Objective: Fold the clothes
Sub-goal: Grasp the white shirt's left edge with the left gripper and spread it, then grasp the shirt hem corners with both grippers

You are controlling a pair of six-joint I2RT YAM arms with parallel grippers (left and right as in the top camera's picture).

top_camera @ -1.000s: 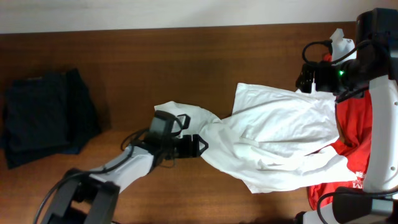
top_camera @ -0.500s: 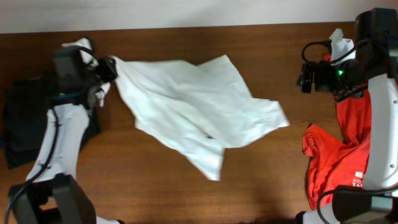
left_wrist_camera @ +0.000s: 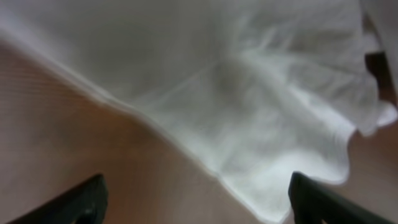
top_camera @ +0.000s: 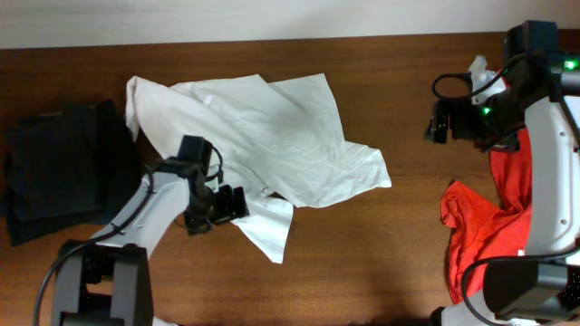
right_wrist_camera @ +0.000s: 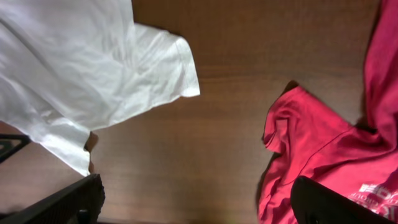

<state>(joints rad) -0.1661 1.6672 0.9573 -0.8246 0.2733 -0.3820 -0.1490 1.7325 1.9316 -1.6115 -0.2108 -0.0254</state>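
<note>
The outstretched corner of the white shirt point(top_camera: 263, 136) nearest the red shirt is the part my right gripper will grip next, to spread the shirt flat for folding.
A white shirt point(top_camera: 263, 136) lies spread and crumpled across the middle of the brown table. It also shows in the left wrist view point(left_wrist_camera: 249, 81) and the right wrist view point(right_wrist_camera: 81, 68). My left gripper point(top_camera: 222, 206) is open and empty, low over the shirt's front edge near a sleeve. My right gripper point(top_camera: 438, 122) is open and empty, raised at the right, apart from the shirt. A red shirt point(top_camera: 494, 217) lies bunched at the right edge and also shows in the right wrist view point(right_wrist_camera: 336, 143).
A folded dark garment point(top_camera: 63, 167) lies at the left edge of the table. Bare wood point(top_camera: 362, 263) shows along the front between the white and red shirts.
The white shirt was dragged from the right to the left, then let go; it now lies spread in the middle. My left gripper moved down to its front edge. The right arm barely moved.
</note>
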